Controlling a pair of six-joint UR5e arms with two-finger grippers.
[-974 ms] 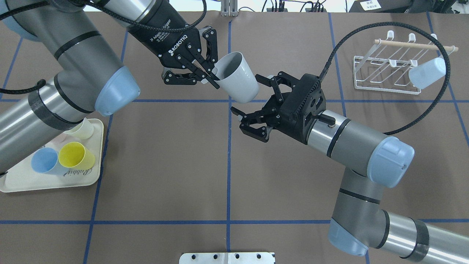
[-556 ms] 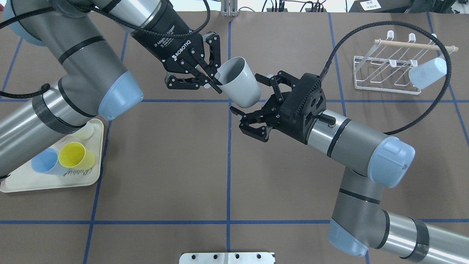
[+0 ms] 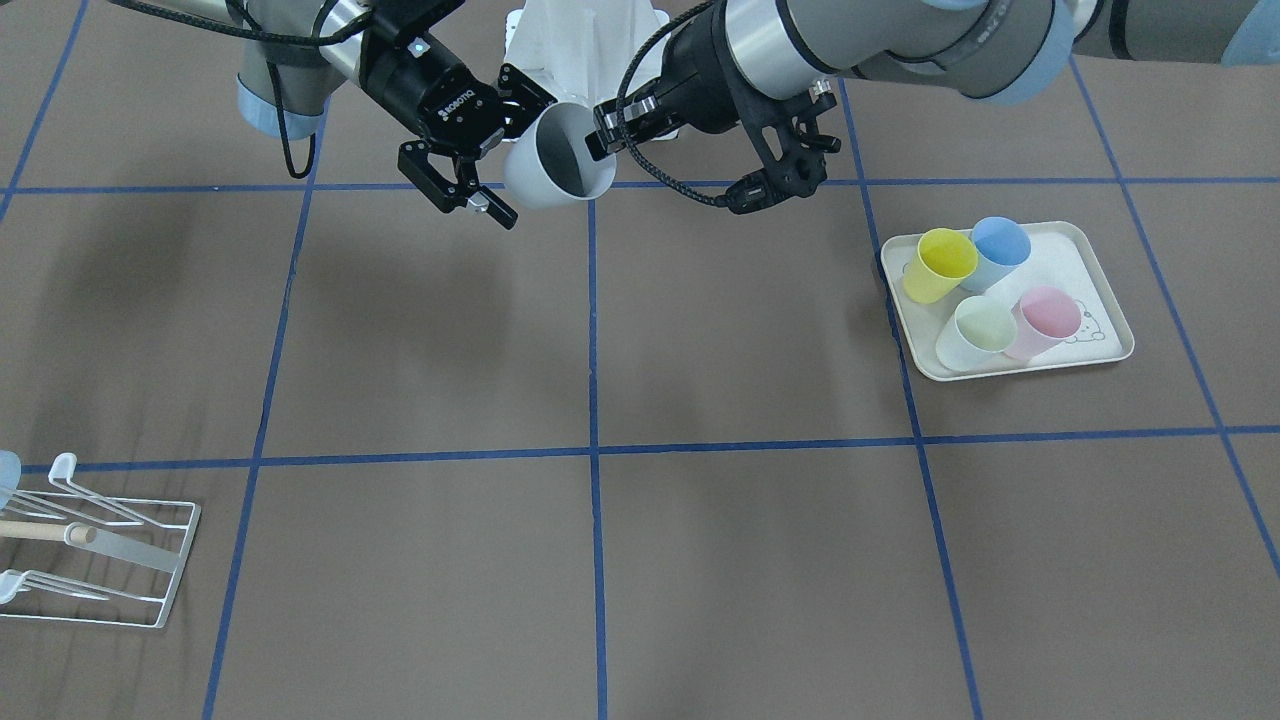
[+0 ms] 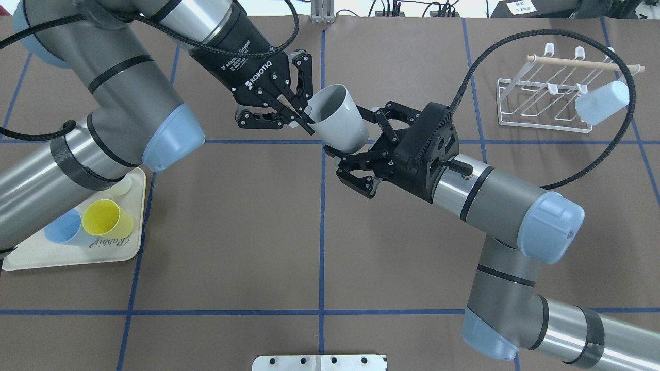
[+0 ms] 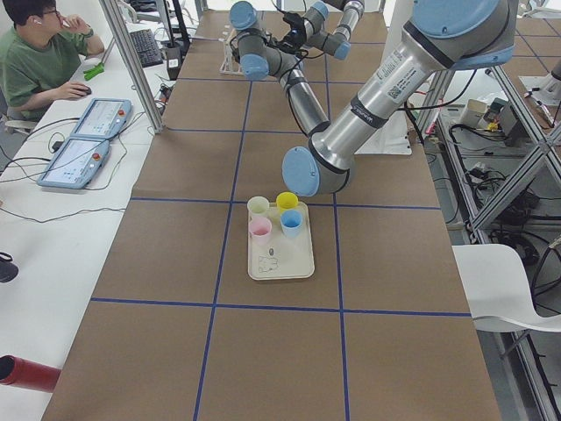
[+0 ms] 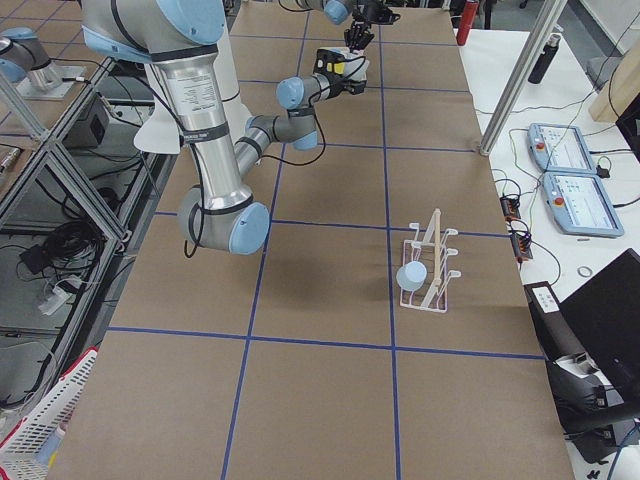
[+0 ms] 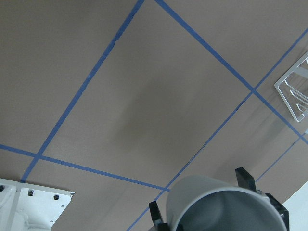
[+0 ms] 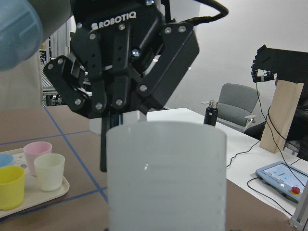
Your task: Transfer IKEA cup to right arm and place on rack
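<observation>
The pale grey-white cup's opening (image 3: 573,154) should stay free, so my right gripper should grip the cup by its base end (image 3: 523,167) next.
A white-grey cup (image 4: 337,121) hangs tilted above the table centre. My left gripper (image 4: 307,119) is shut on its rim, one finger inside and one outside. My right gripper (image 4: 350,131) is open, with its fingers on either side of the cup's base; I cannot tell if they touch it. The front view shows the cup (image 3: 555,155) between both grippers. The left wrist view looks into the cup (image 7: 226,207). The right wrist view shows the cup's side (image 8: 166,173) close up. The white wire rack (image 4: 546,98) with its wooden dowel stands far right.
A light-blue cup (image 4: 600,103) hangs on the rack's right end. A cream tray (image 4: 51,252) at the near left holds a yellow cup (image 4: 105,219), a blue cup (image 4: 62,226) and others. The right arm's black cable (image 4: 593,46) loops over the rack.
My left arm has carried the cup right and toward the right gripper, so the cup's base now sits between the right gripper's open fingers. The right arm has barely moved.
</observation>
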